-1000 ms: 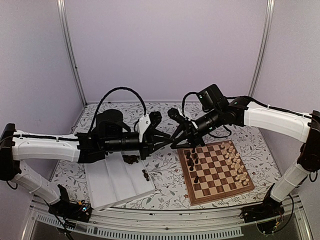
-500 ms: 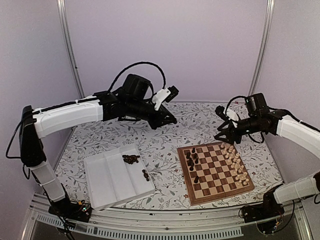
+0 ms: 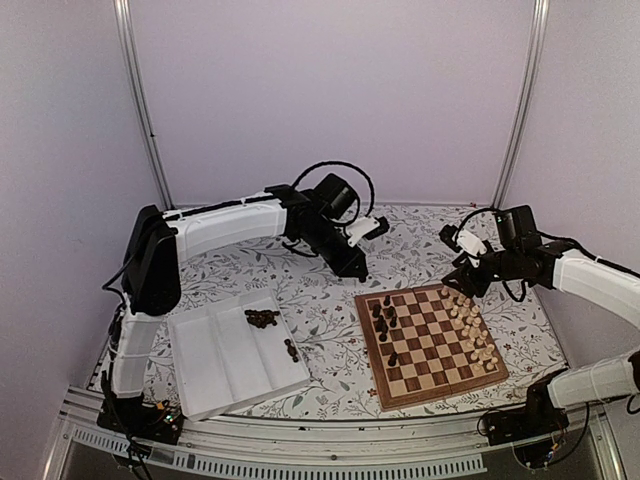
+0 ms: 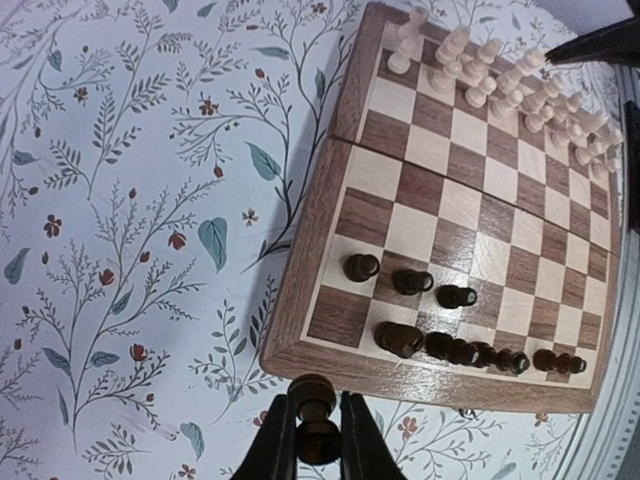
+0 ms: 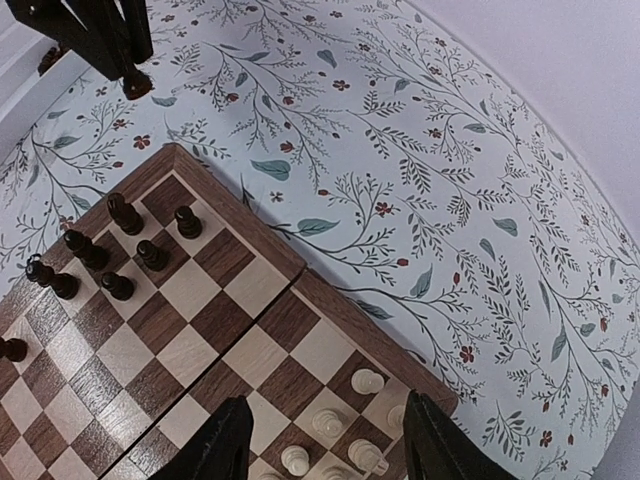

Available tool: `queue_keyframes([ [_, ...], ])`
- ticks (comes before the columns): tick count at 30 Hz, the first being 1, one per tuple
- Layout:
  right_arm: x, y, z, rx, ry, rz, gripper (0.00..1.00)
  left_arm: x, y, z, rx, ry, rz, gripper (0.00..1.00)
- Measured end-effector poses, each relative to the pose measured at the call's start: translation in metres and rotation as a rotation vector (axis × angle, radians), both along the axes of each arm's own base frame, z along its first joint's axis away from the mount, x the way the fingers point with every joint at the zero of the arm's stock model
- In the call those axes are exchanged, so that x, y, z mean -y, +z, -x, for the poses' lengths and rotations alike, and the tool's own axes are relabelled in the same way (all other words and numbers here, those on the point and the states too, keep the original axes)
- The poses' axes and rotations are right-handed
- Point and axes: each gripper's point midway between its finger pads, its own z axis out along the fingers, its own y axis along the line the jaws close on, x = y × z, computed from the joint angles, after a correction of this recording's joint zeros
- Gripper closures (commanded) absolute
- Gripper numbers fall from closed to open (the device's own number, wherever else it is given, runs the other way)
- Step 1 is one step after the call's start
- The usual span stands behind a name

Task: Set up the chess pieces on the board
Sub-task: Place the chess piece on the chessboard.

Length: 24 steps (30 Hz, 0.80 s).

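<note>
My left gripper keeps hold of the dark piece for now: short of the board's corner square, the piece would fall onto the floral cloth if I opened now. I should lower it about 7 cm and move about 3 cm to the right first, then let go.
The board (image 3: 432, 345) lies right of centre, with dark chess pieces (image 3: 385, 320) along its left side and cream ones (image 3: 472, 325) along its right. My left gripper (image 4: 315, 405) is shut on a dark piece (image 4: 318, 440), just off the board's (image 4: 460, 200) far-left corner, over the floral cloth. My right gripper (image 5: 325, 400) stands open above the cream pieces (image 5: 366, 380) at the board's far-right corner, with nothing between its fingers (image 5: 225, 445). In the top view the left gripper (image 3: 357, 270) and the right gripper (image 3: 452, 287) flank the board's far edge.
A white ridged tray (image 3: 225, 370) sits at the left with loose dark pieces (image 3: 262, 318) in it. The left gripper (image 5: 110, 35) shows at the top left of the right wrist view. Vertical frame posts (image 3: 140, 100) stand at the back corners.
The two grippers have parted from their meeting point by the board. My left arm came down at the far-left corner with the dark piece. My right gripper moved right and opened.
</note>
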Motion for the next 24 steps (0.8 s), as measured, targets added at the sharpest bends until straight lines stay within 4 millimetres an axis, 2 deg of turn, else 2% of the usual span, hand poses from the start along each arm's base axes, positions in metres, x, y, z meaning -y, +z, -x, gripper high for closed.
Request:
queue_keyframes([
  [3,0.001,-0.002,-0.002,0.002,-0.007,0.007,0.45,0.000,-0.020,0.001,-0.030,-0.003,-0.045,0.97],
  [6,0.001,-0.002,-0.004,0.004,-0.011,0.010,0.45,0.000,-0.030,0.003,-0.045,-0.007,-0.068,0.97],
  [15,0.002,-0.011,-0.005,-0.019,-0.016,0.023,0.45,0.014,-0.034,0.002,-0.038,-0.021,-0.060,0.97],
  [24,0.002,-0.014,-0.005,-0.029,-0.016,0.027,0.44,0.018,-0.063,0.002,-0.072,-0.028,-0.090,0.97],
])
